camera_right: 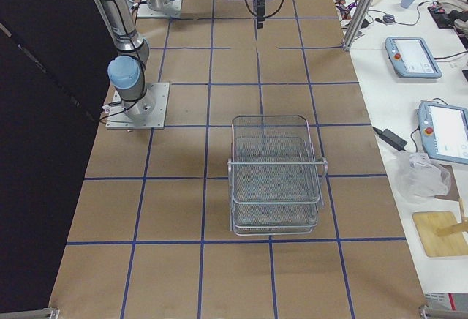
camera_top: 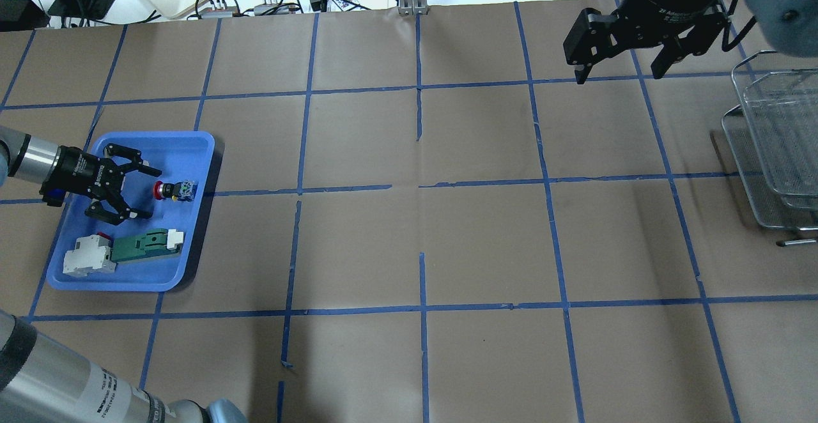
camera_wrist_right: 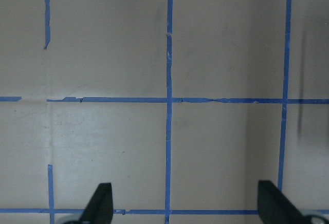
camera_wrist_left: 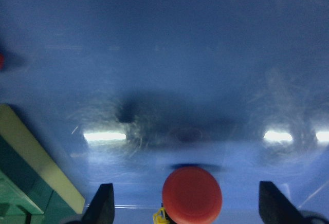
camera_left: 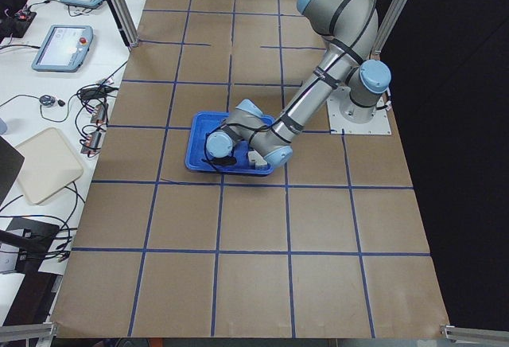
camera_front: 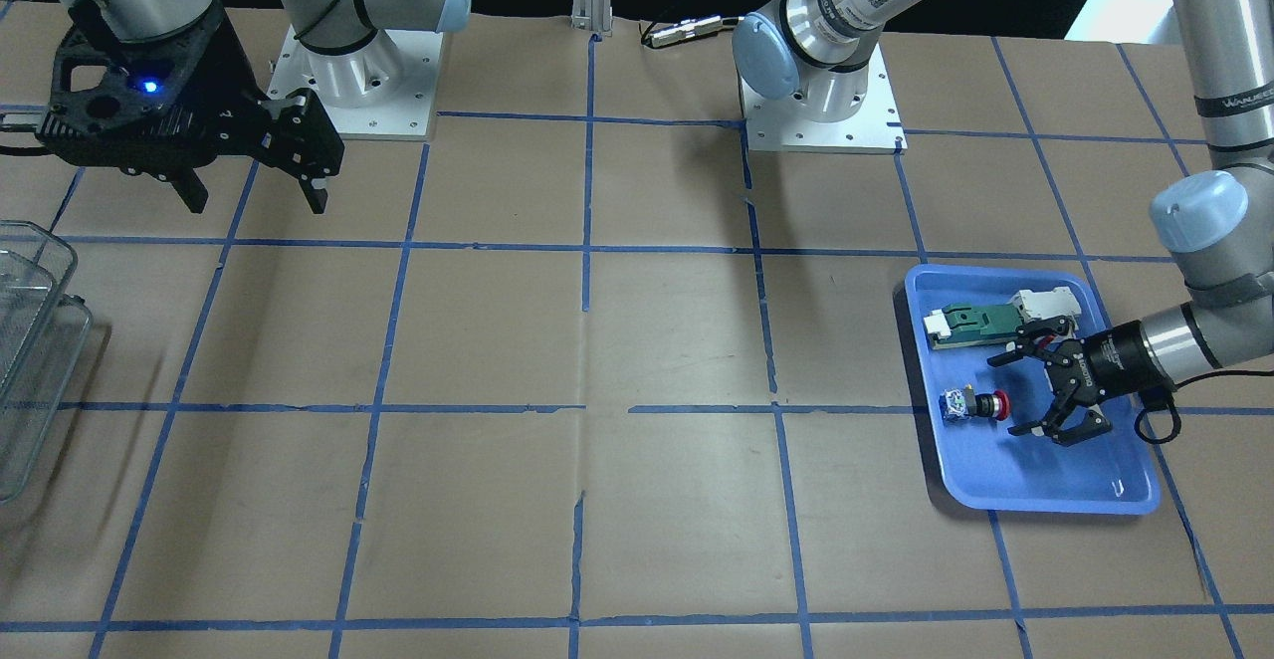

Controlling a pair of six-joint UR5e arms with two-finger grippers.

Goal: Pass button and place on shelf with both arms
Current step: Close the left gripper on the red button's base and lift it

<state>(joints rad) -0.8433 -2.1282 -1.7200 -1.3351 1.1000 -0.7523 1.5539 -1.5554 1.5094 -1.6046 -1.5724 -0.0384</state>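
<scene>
My left gripper picks up the button [camera_front: 959, 404] by its red cap [camera_front: 998, 404] next, to pass it on for the shelf.
The button [camera_top: 174, 190], red cap, black collar and blue-and-white block, lies on its side in the blue tray [camera_top: 192, 148]; it also shows in the front view [camera_front: 973, 405]. My left gripper [camera_top: 142, 193] is open, low in the tray, its fingers either side of the line to the red cap, a little short of it. In the left wrist view the red cap [camera_wrist_left: 192, 194] sits midway between the two fingertips [camera_wrist_left: 103, 203]. My right gripper [camera_top: 623, 71] is open and empty, high over the far table. The shelf [camera_top: 776, 142] stands at the right edge.
In the tray a green-and-white part [camera_top: 146, 245] and a white block with a red tab [camera_top: 88, 255] lie beside the left gripper. The shelf is a tiered wire rack in the right exterior view [camera_right: 276, 176]. Blue tape lines grid the brown table.
</scene>
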